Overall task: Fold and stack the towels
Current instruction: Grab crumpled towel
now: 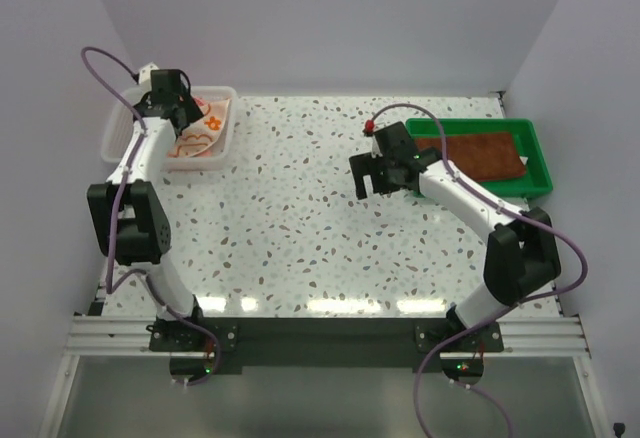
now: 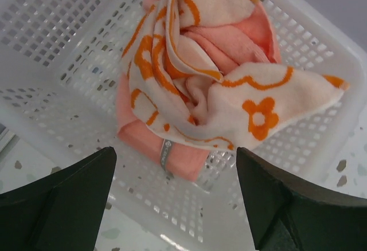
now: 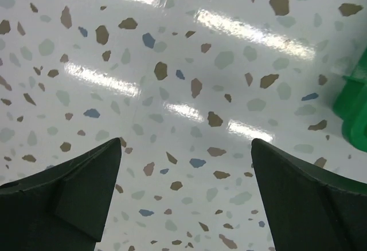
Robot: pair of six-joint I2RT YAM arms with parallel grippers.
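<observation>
My left gripper would come away empty if I lifted it now, and the patterned towel (image 1: 205, 132) would stay crumpled in the basket. Its open fingers are hanging short of the cloth.
A crumpled white towel with orange flowers (image 2: 212, 85) lies on a salmon pink towel (image 2: 172, 153) inside the white mesh basket (image 2: 69, 50) at the table's far left. My left gripper (image 2: 175, 199) hangs open just over the basket's near rim, with nothing between its fingers. From above, the patterned towel (image 1: 198, 138) shows beside the left gripper (image 1: 185, 108). A dark brown towel (image 1: 478, 156) lies flat in the green tray (image 1: 535, 153) at the far right. My right gripper (image 1: 382, 176) stands open and empty over bare tabletop left of the tray, its fingers (image 3: 74, 193) wide apart.
The speckled tabletop (image 1: 300, 218) stretches between basket and tray. A corner of the green tray (image 3: 352, 110) shows at the right edge of the right wrist view. White walls close in the back and both sides.
</observation>
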